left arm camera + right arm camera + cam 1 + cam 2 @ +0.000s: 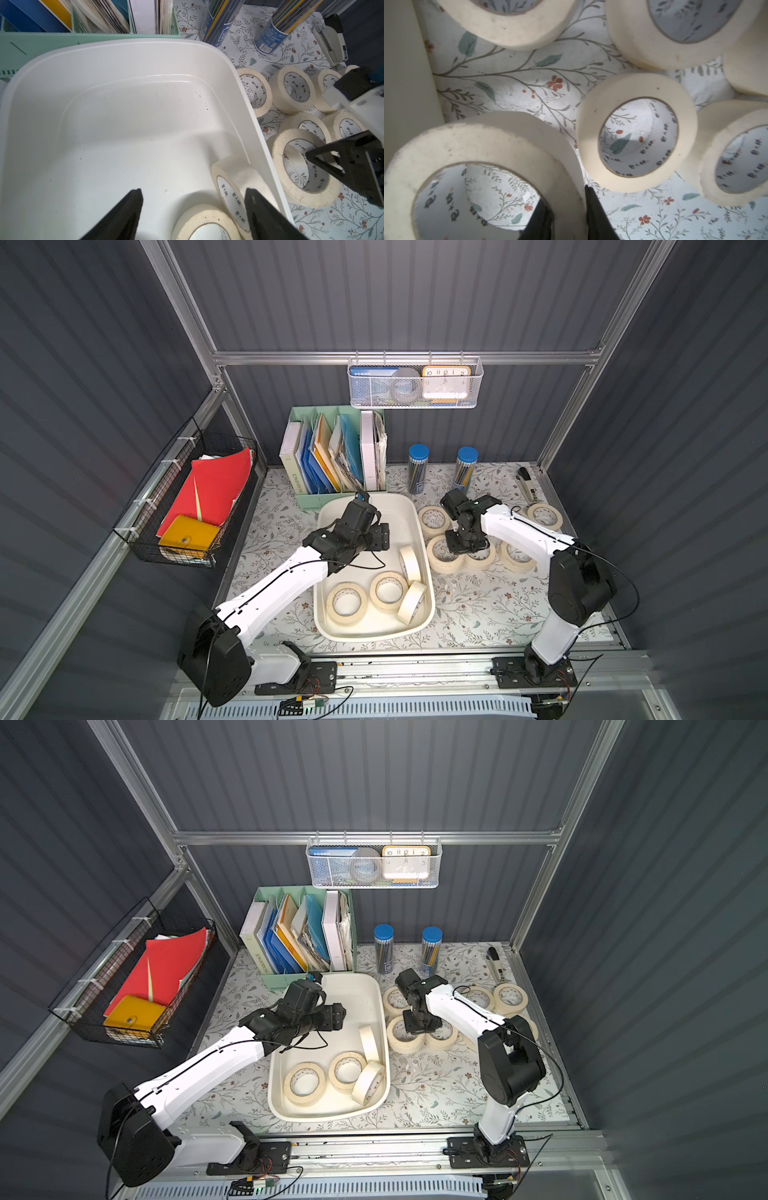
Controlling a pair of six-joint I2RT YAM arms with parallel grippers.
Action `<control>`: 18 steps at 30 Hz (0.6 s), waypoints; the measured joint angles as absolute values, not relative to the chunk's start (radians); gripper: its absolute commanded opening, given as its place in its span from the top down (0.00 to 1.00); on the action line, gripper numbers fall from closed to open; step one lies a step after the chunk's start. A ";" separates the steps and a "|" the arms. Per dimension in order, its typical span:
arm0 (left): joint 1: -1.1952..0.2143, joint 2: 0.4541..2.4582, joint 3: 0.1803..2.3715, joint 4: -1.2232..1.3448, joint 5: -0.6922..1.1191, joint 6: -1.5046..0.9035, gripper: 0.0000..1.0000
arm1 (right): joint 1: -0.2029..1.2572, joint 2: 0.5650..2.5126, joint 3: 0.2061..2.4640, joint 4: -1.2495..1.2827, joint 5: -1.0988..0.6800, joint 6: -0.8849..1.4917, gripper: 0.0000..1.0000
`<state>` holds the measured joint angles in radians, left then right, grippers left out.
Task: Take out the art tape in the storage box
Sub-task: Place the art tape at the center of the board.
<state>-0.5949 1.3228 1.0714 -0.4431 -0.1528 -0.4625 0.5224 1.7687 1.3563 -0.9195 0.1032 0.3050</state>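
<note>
The tape roll (pixel 442 558) hangs tilted above the flat table beside the box's side and would fall if released now. My right gripper should keep holding it and first lower it about 6 cm and move about 3 cm outward, until it rests on the table, then let go.
The storage box (pixel 365 637) (pixel 324 1117) (pixel 124 44) is an off-white tub in the middle of the table. It holds several rolls of art tape: two lie flat (pixel 346 603) (pixel 347 1071) and two stand on edge by its right wall (pixel 409 563) (pixel 234 187). My left gripper (pixel 379 537) (pixel 332 1017) (pixel 193 193) hangs open over the box's far half, holding nothing. To the right of the box, my right gripper (pixel 461 545) (pixel 417 1025) (pixel 566 199) is shut on the wall of a tape roll (pixel 488 141) (pixel 442 558), one finger inside the ring. Several more rolls (pixel 544 516) lie around it.
A mint-green file organiser (pixel 328 497) stands right behind the box. Two blue-capped pencil tubes (pixel 417 468) and a stapler (pixel 525 485) are at the back right. A white mesh basket (pixel 415 383) hangs on the rear rail. A black wire basket (pixel 187 506) is on the left wall.
</note>
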 measured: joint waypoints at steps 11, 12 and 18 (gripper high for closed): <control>-0.595 1.324 1.071 -0.443 -0.149 -0.463 0.17 | 0.574 1.826 1.353 -0.812 0.106 0.313 1.00; -0.595 1.324 1.071 -0.443 -0.147 -0.463 0.17 | 0.566 1.829 1.341 -0.799 0.114 0.316 1.00; -0.595 1.324 1.071 -0.438 -0.137 -0.463 0.17 | 0.528 1.870 1.284 -0.733 0.142 0.329 1.00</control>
<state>-0.5949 1.3235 1.0706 -0.4377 -0.1368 -0.4629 0.5282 1.8702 1.2842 -0.7330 0.1425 0.3294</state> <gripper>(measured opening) 0.832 0.247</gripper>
